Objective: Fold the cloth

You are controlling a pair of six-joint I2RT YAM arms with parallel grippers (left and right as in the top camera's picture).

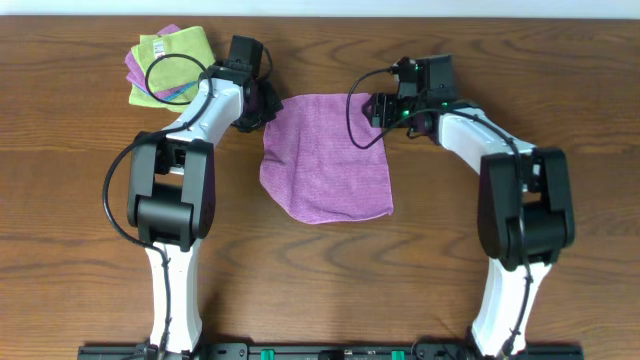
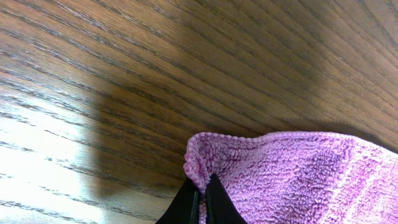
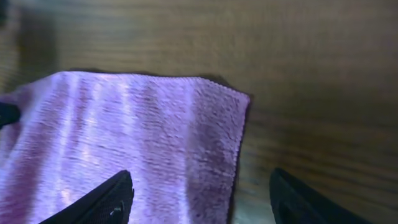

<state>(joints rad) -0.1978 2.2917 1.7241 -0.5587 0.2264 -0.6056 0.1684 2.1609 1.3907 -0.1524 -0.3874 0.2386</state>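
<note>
My right gripper needs to go lower first and then close on the cloth's far corner (image 1: 371, 98) (image 3: 238, 103), because that corner is below and beyond both open gripper fingers.
The cloth (image 1: 325, 155) is a lilac fuzzy towel lying mostly flat on the wooden table between the two arms. My left gripper (image 1: 262, 105) is at the cloth's far left corner. In the left wrist view that gripper (image 2: 202, 186) is shut, with the rolled edge of the cloth (image 2: 298, 180) pinched between its black fingertips. My right gripper (image 1: 378, 108) hovers over the far right corner. In the right wrist view it (image 3: 199, 193) stands open. The cloth (image 3: 137, 137) runs under its left finger (image 3: 106, 202), and the cloth's side edge falls between the two fingers.
A stack of folded cloths (image 1: 168, 65), lime-green on top with purple and blue under it, lies at the far left behind the left arm. A black cable loop (image 1: 172, 72) hangs over it. Bare wooden table (image 1: 330, 280) stretches in front of the cloth.
</note>
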